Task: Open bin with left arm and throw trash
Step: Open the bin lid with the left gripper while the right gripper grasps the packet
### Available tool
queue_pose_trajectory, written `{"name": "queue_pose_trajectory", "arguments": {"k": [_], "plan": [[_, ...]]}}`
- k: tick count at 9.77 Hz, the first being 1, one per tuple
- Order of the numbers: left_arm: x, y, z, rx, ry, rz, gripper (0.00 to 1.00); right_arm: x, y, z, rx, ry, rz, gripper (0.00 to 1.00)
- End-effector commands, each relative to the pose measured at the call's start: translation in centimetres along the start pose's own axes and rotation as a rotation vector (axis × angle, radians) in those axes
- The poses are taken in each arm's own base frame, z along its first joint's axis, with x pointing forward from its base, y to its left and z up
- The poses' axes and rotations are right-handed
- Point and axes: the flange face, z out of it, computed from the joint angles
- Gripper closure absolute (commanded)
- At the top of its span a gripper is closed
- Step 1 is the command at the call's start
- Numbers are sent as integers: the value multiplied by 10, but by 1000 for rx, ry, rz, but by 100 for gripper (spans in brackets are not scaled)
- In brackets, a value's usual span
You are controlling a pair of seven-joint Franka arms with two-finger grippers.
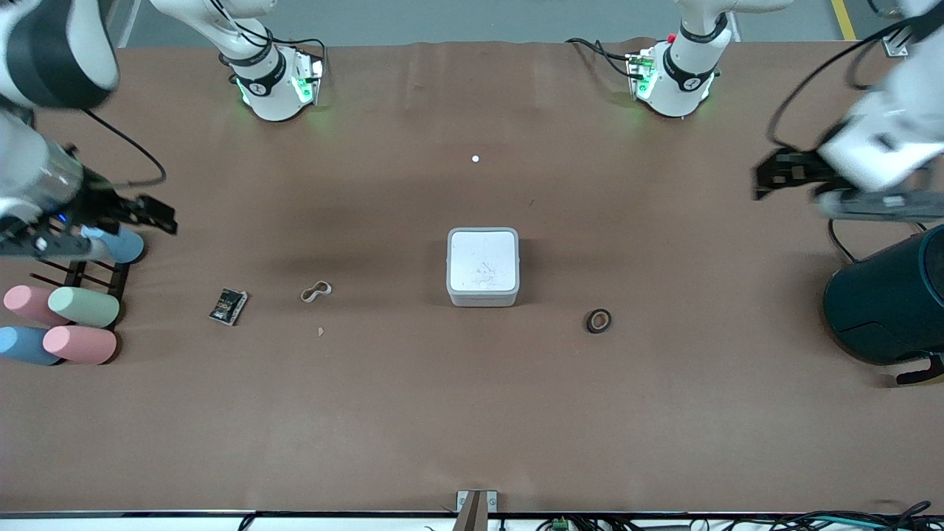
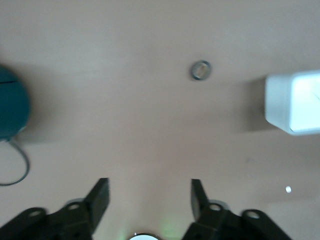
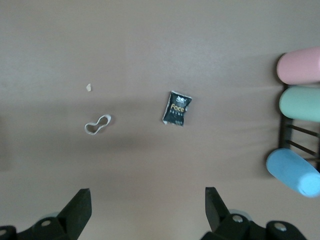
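Observation:
I should pick up the dark wrapper point(image 1: 228, 306) by its long side edges with my right gripper next. Then I can throw the trash into the white-grey bin point(image 1: 483, 267).
The white-grey bin point(image 1: 483, 267) stands mid-table with its lid shut; it also shows in the left wrist view point(image 2: 295, 102). The black tape ring point(image 1: 599, 321) point(image 2: 201, 70) lies beside the bin, toward the left arm's end. The beige loop point(image 1: 316, 292) point(image 3: 97, 125) and the dark wrapper point(image 1: 228, 306) point(image 3: 176, 108) lie toward the right arm's end. My left gripper point(image 1: 761, 181) point(image 2: 150, 192) is open and empty, in the air near the teal drum. My right gripper point(image 1: 164, 215) point(image 3: 147, 200) is open and empty, over the rack of cylinders.
A big dark teal drum point(image 1: 889, 299) point(image 2: 12, 107) stands at the left arm's end. Pastel cylinders point(image 1: 74, 324) point(image 3: 300, 67) lie on a black rack at the right arm's end. A tan scrap point(image 1: 321, 332) point(image 3: 88, 87) and a white dot point(image 1: 476, 158) point(image 2: 288, 189) lie on the table.

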Motion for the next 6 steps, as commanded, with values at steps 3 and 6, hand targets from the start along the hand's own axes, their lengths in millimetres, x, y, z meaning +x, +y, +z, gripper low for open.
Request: {"name": "queue_pose_trajectory", "arguments": {"k": [3,6], "plan": [[81,184,133,-161,134,100,100,76,29,147,33,67,56,1],[98,275,228,-259,230,21,100,100,38,226,34,148,115,1]]}}
